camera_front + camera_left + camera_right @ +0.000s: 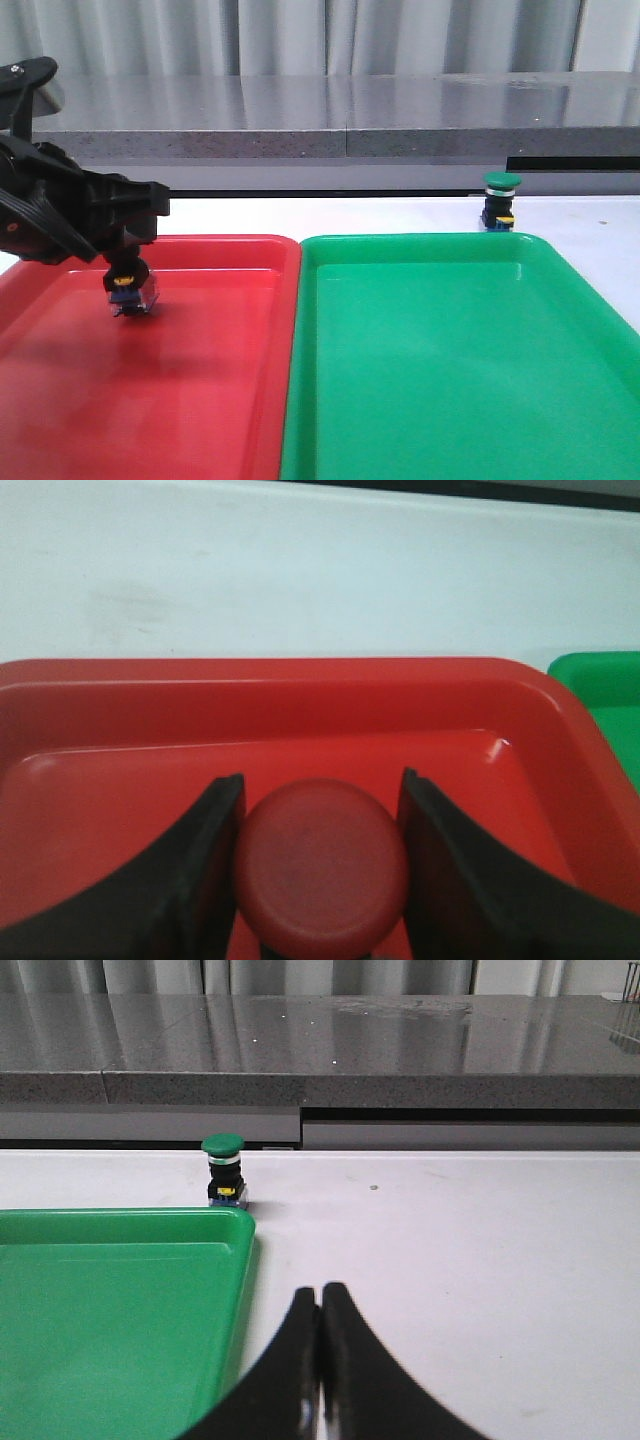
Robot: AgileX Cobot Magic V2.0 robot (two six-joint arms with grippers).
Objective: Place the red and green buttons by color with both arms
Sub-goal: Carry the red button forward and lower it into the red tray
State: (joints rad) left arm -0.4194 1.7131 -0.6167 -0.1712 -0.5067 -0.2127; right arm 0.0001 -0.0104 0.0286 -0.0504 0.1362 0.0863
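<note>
I need to open my left gripper now, as the red button's bluish base [134, 301] is inside the rim of the red tray, close over the bottom of the red tray.
My left gripper [128, 272] is shut on the red button [322, 867], whose round red cap fills the gap between the two black fingers [205, 865]. In the front view the button's black body and bluish base [126, 290] hang below the gripper, over the far left part of the red tray [230, 250]; whether the base touches the tray floor I cannot tell. The green button [499, 202] stands upright on the white table behind the far right corner of the green tray [420, 245]. It also shows in the right wrist view [224, 1170]. My right gripper [320, 1305] is shut and empty, over the table beside the green tray [120, 1290].
The red tray and the green tray lie side by side and fill most of the near table. A grey ledge [340, 110] runs along the back. White table [450, 1250] lies to the right of the green tray.
</note>
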